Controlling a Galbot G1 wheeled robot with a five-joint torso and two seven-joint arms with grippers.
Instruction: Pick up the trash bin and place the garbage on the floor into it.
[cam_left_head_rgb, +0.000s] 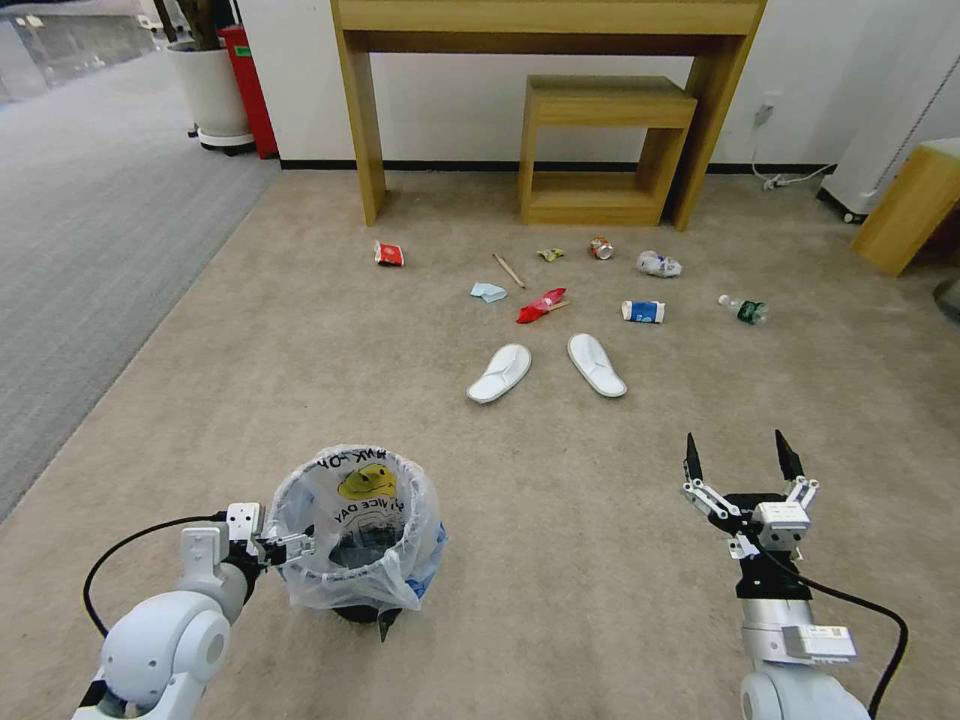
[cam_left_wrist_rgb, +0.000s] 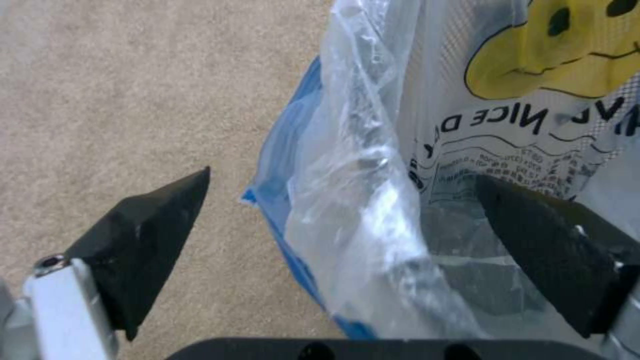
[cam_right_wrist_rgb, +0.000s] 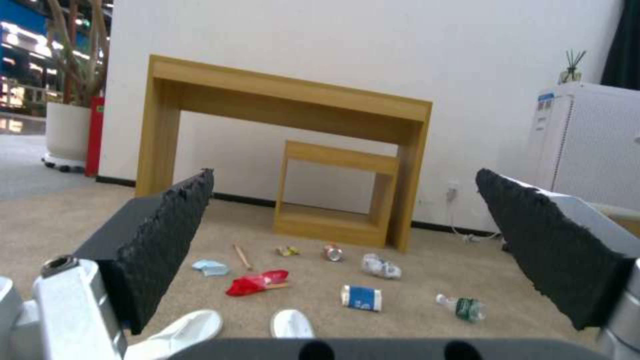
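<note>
The robot's left gripper should next pick up the trash bin by its thin bagged rim. The bin's round body (cam_left_head_rgb: 372, 586) is far wider than the gripper's open fingers.
The trash bin (cam_left_head_rgb: 355, 530), lined with a crinkly bag printed with a yellow face, stands on the beige floor (cam_left_head_rgb: 560, 560) at my near left. My left gripper (cam_left_head_rgb: 290, 545) is open astride the bin's rim (cam_left_wrist_rgb: 373, 165), one finger (cam_left_wrist_rgb: 153, 235) outside, the other (cam_left_wrist_rgb: 540, 240) inside behind the plastic. My right gripper (cam_left_head_rgb: 737, 450) hovers open and empty at the near right. The garbage lies farther ahead: two white slippers (cam_left_head_rgb: 499, 373) (cam_left_head_rgb: 597, 364), a red wrapper (cam_left_head_rgb: 540, 304), a blue-white cup (cam_left_head_rgb: 643, 311), a bottle (cam_left_head_rgb: 745, 310), a can (cam_left_head_rgb: 600, 248), a chopstick (cam_left_head_rgb: 508, 270), a tissue (cam_left_head_rgb: 489, 292).
A tall wooden table (cam_left_head_rgb: 550, 20) with a small wooden stool (cam_left_head_rgb: 605, 105) under it stands against the far wall. Grey ribbed carpet (cam_left_head_rgb: 90, 230) lies to the left, with a white planter (cam_left_head_rgb: 212, 90). A wooden piece (cam_left_head_rgb: 915, 205) and a white appliance (cam_right_wrist_rgb: 587, 145) stand at far right.
</note>
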